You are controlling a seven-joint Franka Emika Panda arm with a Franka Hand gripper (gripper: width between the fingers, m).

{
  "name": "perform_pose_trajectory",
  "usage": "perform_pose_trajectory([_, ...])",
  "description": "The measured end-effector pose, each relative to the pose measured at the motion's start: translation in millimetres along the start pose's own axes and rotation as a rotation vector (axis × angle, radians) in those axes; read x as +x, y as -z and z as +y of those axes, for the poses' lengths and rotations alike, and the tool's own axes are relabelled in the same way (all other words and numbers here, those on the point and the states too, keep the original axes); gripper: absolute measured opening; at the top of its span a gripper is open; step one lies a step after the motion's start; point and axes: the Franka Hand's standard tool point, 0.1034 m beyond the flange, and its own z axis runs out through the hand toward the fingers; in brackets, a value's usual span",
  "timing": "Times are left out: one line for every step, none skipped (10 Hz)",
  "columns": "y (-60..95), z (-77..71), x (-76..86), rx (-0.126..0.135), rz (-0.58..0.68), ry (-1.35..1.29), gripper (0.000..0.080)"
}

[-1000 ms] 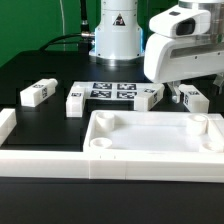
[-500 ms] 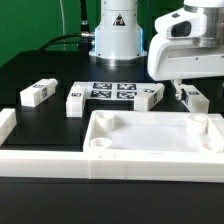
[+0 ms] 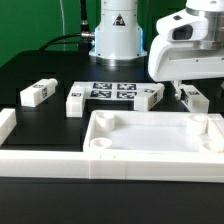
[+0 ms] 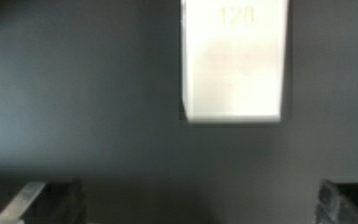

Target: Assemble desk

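Note:
My fingers are short of the white leg's near end and should move about 3 cm down and about 3 cm toward it before closing.
The desk top (image 3: 150, 137), a white tray with a raised rim and round corner sockets, lies at the front of the black table. Behind it lie white tagged legs: one on the exterior view's left (image 3: 38, 93), one beside the marker board (image 3: 75, 100), one past the board (image 3: 150, 96), and one on the right (image 3: 195, 99). My gripper (image 3: 183, 86) hangs just above that right leg. In the wrist view a blurred white leg (image 4: 231, 60) lies ahead of the gripper (image 4: 194, 205). The dark fingertips (image 4: 43, 200) stand far apart with nothing between them.
The marker board (image 3: 112, 92) lies flat between two of the legs. A long low white border rail (image 3: 40, 157) runs along the front and turns up at the exterior view's left. The robot's base (image 3: 115, 35) stands at the back.
The gripper has shifted a little toward the exterior view's right and slightly down, over the right leg. The parts on the table have not moved.

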Motion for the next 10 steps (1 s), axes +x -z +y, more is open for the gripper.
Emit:
perform_pose_trajectory([-0.3,-2.5,2.9,-0.003,-0.045,0.005,0.0649])
perform_pose_trajectory([-1.1,-3.3,0.6,-0.01,-0.119,0.011,0.0649])
perform_pose_trajectory([-1.0,-4.8,0.8,-0.015,-0.18,0.016,0.0649])
perform_pose_trajectory([-2.2,-5.1,0.6,-0.018,-0.228,0.017,0.0649])
perform_pose_trajectory([-2.8,-4.0,-3.2,-0.025,-0.306,0.016,0.0649])
perform_pose_trajectory([-4.8,-3.4,-2.9,-0.027,-0.366,0.016,0.0649])
perform_pose_trajectory([-7.4,-3.2,-3.5,-0.029,-0.41,0.016,0.0649])
perform_pose_trajectory([-9.5,-2.5,-9.1,-0.035,-0.488,0.017,0.0649])
perform_pose_trajectory([-13.3,-2.9,-9.1,-0.037,-0.544,0.017,0.0649])
perform_pose_trajectory([-16.6,-4.1,-9.5,-0.037,-0.576,0.019,0.0649])
